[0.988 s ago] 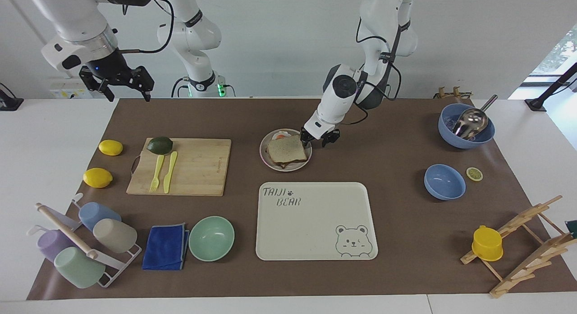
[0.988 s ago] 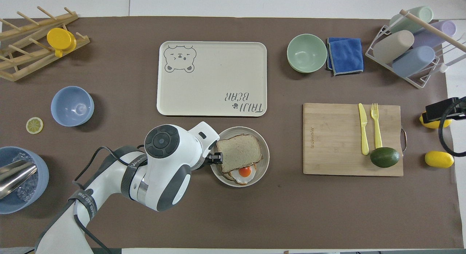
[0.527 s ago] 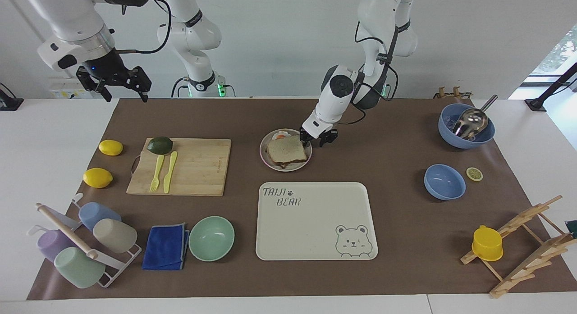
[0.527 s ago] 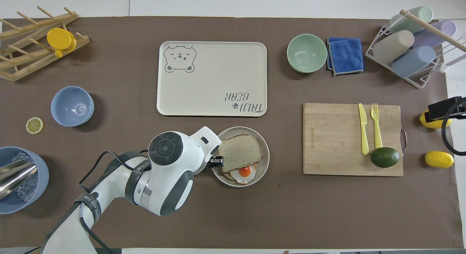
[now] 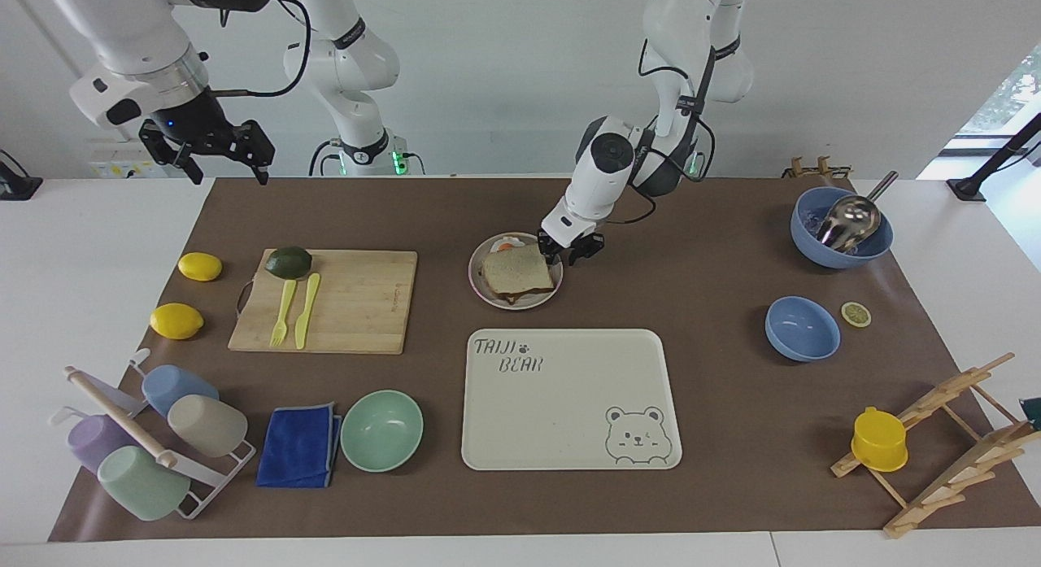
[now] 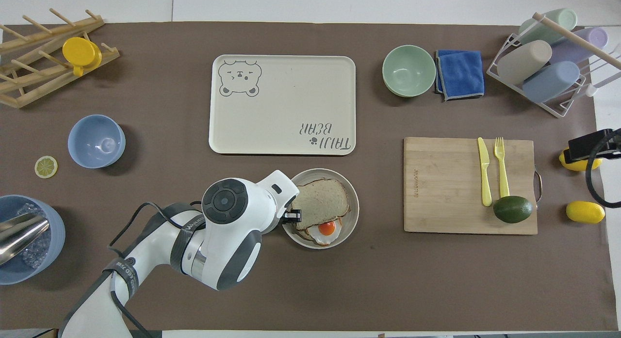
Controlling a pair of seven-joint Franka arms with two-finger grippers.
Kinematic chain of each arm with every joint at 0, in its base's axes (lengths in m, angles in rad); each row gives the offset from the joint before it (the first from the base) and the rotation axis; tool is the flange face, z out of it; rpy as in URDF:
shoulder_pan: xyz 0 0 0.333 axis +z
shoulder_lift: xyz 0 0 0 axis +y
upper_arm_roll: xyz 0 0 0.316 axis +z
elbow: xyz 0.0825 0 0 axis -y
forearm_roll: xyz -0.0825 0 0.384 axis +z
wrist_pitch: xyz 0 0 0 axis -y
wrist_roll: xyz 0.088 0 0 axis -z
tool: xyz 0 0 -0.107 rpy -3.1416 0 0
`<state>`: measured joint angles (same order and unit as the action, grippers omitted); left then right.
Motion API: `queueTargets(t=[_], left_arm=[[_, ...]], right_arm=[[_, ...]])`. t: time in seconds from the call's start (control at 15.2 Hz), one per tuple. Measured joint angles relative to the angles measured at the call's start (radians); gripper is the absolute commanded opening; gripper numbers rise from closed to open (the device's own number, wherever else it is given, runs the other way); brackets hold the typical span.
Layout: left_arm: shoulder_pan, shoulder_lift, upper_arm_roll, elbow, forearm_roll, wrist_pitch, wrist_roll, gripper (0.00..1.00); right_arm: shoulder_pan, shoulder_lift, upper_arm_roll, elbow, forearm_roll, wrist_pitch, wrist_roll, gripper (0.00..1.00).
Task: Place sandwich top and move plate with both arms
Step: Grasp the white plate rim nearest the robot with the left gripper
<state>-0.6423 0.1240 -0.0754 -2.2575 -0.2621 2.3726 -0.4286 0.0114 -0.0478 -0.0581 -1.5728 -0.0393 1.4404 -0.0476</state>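
Note:
I should next grab the plate by its rim with my left gripper. Then I can move the plate with the sandwich onto the bear tray (image 6: 282, 104).
The sandwich top (image 5: 517, 271) lies flat on the plate (image 5: 480, 284), on the slice with the fried egg (image 6: 326, 228), and is shifted off it so the egg shows. In the overhead view the sandwich top (image 6: 320, 201) covers most of the plate (image 6: 350, 221). My left gripper (image 5: 569, 252) is open and low at the plate's rim toward the left arm's end, beside the sandwich top. One of its fingertips (image 6: 292, 214) shows past the wrist. My right gripper (image 5: 230, 170) is open, empty and held high at the right arm's end, over the mat's edge by the lemons.
The bear tray (image 5: 569, 400) lies just farther from the robots than the plate. A cutting board (image 5: 325, 300) with avocado, fork and knife lies toward the right arm's end, with two lemons (image 5: 176, 320) beside it. A mint bowl (image 5: 381, 429), blue cloth, cup rack, blue bowls and a wooden rack are also there.
My left gripper has slid a little along the plate's rim toward the robots, and the arm's wrist turned slightly. The sandwich top and plate have not moved. The right gripper barely shifted.

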Motion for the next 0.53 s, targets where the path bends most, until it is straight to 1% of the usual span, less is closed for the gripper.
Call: queueTargets(t=[0.07,0.2,0.26,0.53], left_arm=[[-0.006,0.004,0.000,0.000,0.000,0.010,0.000,0.27],[-0.012,0.011,0.000,0.000,-0.001,0.023,0.000,0.05],[-0.014,0.015,0.000,0.000,-0.002,0.025,0.000,0.00],[-0.014,0.017,0.003,0.004,-0.012,0.036,0.000,0.00]], right_arm=[[0.000,0.000,0.001,-0.001,0.000,0.000,0.000,1.00],[0.000,0.000,0.001,-0.002,0.000,0.000,0.000,1.00],[0.000,0.000,0.001,-0.002,0.000,0.000,0.000,1.00],[0.000,0.000,0.001,-0.003,0.000,0.000,0.000,1.00]])
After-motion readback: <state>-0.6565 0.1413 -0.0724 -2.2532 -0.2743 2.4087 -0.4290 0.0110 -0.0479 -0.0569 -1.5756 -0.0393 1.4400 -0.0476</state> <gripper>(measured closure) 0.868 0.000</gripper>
